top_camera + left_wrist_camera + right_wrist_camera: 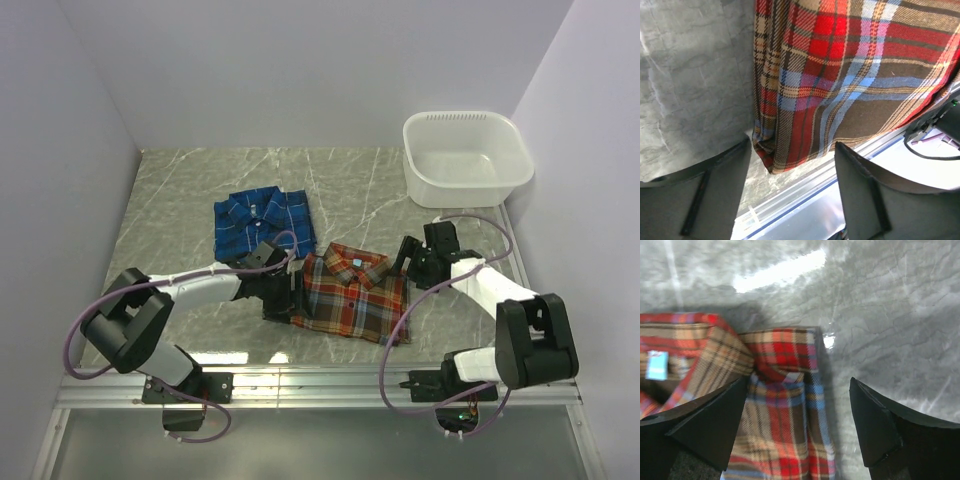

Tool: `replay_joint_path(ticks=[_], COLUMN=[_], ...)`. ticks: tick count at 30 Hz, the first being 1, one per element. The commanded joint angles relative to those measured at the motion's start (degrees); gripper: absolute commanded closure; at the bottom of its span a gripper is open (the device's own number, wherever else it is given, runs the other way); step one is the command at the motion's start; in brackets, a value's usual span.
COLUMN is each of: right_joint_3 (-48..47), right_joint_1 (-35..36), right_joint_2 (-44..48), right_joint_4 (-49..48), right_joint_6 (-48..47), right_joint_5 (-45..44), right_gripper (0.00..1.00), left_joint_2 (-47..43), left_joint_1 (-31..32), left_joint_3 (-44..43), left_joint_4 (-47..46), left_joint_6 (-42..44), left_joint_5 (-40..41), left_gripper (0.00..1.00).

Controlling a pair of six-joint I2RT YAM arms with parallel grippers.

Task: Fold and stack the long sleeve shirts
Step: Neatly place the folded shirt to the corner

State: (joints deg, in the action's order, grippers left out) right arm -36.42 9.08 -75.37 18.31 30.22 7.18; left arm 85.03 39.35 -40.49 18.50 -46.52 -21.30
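Observation:
The shirt should be stacked still folded, so my right gripper will next grab the red-orange plaid shirt's far folded corner (pixel 400 276) (pixel 798 366) beside the collar, opposite my left gripper.
The red-orange plaid shirt (pixel 352 296) lies folded, collar up, at the table's near middle. The blue plaid shirt (pixel 262 222) lies folded just behind and to its left. My left gripper (pixel 283 297) is at the red shirt's left edge. In the left wrist view it (pixel 792 182) stands open, with the shirt's near corner (pixel 771 159) hanging between its fingers (pixel 715 192), unpinched. My right gripper (pixel 409 257) is at the red shirt's far right corner. In the right wrist view it (pixel 797 425) is open, straddling the shirt's folded edge (pixel 790 405).
A white plastic tub (pixel 466 158) stands at the back right. Grey marble table (pixel 190 185) shows around both shirts. The metal rail of the table's near edge (pixel 805 187) runs right below the left gripper. Walls close in on left, back and right.

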Motion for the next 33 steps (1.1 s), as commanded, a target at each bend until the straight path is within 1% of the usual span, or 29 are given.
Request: replay_joint_path(ticks=[1,3,4,14,15,17,18,19,20,21,22,23,24,26,27,29,30,31,33], right_joint_3=[0.21,-0.14,-0.05,-0.40,-0.58,-0.67,-0.75,-0.75,-0.75,-0.75,-0.67,-0.58,-0.40,-0.31,-0.40,-1.10,-1.54,-1.89,-3.73], right_joint_1=[-0.38,-0.29,-0.21,1.46,1.55,2.17,2.43,2.43,2.43,2.52,2.43,2.61,2.61,2.61,2.87,3.48,4.44,5.06,6.81], right_joint_2=[-2.67,-4.51,-5.04,-8.29,-8.91,-10.05,-10.06,-10.14,-10.14,-10.06,-9.80,-9.01,-8.65,-7.08,-6.46,-4.88,-4.26,-2.69,-1.10], right_joint_4=[-3.01,-3.01,-2.93,-3.45,-3.36,-3.54,-3.63,-3.63,-3.71,-3.63,-3.63,-3.54,-3.54,-3.71,-3.54,-3.02,-2.84,-2.66,-1.44], right_joint_6=[0.11,-0.24,-0.16,-0.60,-0.60,-0.60,-0.51,-0.42,-0.51,-0.42,-0.51,-0.51,-0.68,-0.86,-1.21,-1.56,-1.91,-2.18,-2.27], right_joint_5=[0.20,0.90,2.04,6.53,6.62,7.06,7.06,7.06,7.06,6.71,6.53,6.18,5.83,5.57,5.48,4.69,4.25,3.38,1.62], right_gripper=[0.11,0.12,0.15,0.26,0.26,0.30,0.32,0.38,0.42,0.45,0.51,0.55,0.65,0.76,0.84,0.90,0.97,1.00,1.00], left_joint_2=[1.89,1.71,1.71,4.44,4.70,4.88,4.79,4.79,4.79,5.05,5.05,5.14,5.05,4.79,4.53,3.91,3.13,2.60,0.67], left_joint_1=[0.46,0.37,0.46,0.37,0.46,0.46,0.37,0.37,0.37,0.29,0.29,0.37,0.46,0.46,0.37,0.37,0.46,0.64,0.99], left_joint_3=[1.64,1.64,1.56,1.55,1.55,1.38,1.47,1.64,1.73,1.90,1.82,1.82,1.73,1.56,1.29,0.77,0.50,-0.02,-0.81], left_joint_4=[-0.31,-0.22,-0.05,-0.75,-0.66,-0.57,-0.57,-0.57,-0.75,-0.75,-0.84,-0.92,-1.01,-0.92,-0.84,-0.66,-0.57,-0.22,0.39], left_joint_6=[-0.32,-0.59,-0.67,-0.85,-0.76,-0.76,-0.94,-0.85,-0.94,-1.03,-1.03,-1.03,-0.94,-0.76,-0.50,-0.24,-0.06,0.11,0.47], left_joint_5=[1.08,1.87,2.22,1.88,1.79,2.05,2.05,2.05,2.14,2.05,2.14,2.05,1.96,1.88,1.96,1.87,1.88,2.14,2.84], left_gripper=[0.30,0.31,0.32,0.38,0.40,0.42,0.46,0.49,0.52,0.59,0.62,0.65,0.75,0.84,0.92,0.97,0.99,0.99,0.99])
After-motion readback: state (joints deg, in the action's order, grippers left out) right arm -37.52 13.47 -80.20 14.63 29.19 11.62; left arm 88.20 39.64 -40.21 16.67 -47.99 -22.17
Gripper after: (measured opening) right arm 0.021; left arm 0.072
